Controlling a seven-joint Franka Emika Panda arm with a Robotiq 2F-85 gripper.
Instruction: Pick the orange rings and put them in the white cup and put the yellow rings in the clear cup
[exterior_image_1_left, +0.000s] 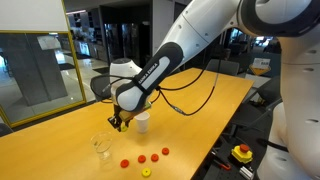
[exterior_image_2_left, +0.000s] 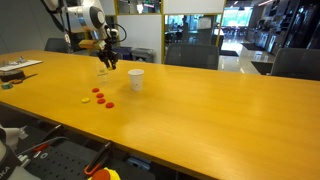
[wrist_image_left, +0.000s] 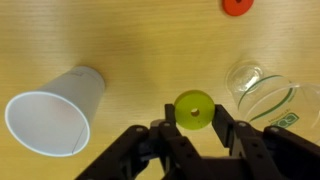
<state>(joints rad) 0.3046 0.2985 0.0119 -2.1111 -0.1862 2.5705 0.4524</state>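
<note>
The yellow ring would end on the table beside the clear cup's opening if I opened now, so my gripper keeps holding it until it is over that opening.
My gripper (wrist_image_left: 193, 124) is shut on a yellow ring (wrist_image_left: 193, 108) and holds it above the table, between the two cups. The white cup (wrist_image_left: 55, 110) stands to one side of it and the clear cup (wrist_image_left: 265, 92) to the other. In both exterior views the gripper (exterior_image_1_left: 120, 122) (exterior_image_2_left: 108, 62) hangs close by the white cup (exterior_image_1_left: 142, 121) (exterior_image_2_left: 136, 79) and the clear cup (exterior_image_1_left: 102, 146) (exterior_image_2_left: 102, 70). Several orange rings (exterior_image_1_left: 142, 158) (exterior_image_2_left: 101, 97) lie on the table near the cups; one shows in the wrist view (wrist_image_left: 237, 5). Another yellow ring (exterior_image_1_left: 146, 172) lies beside them.
The wooden table (exterior_image_1_left: 60, 140) (exterior_image_2_left: 200, 120) is long and its edge runs near the rings. A yellow box with a red button (exterior_image_1_left: 242, 153) sits below the table edge. Office chairs (exterior_image_2_left: 190, 55) stand along the far side.
</note>
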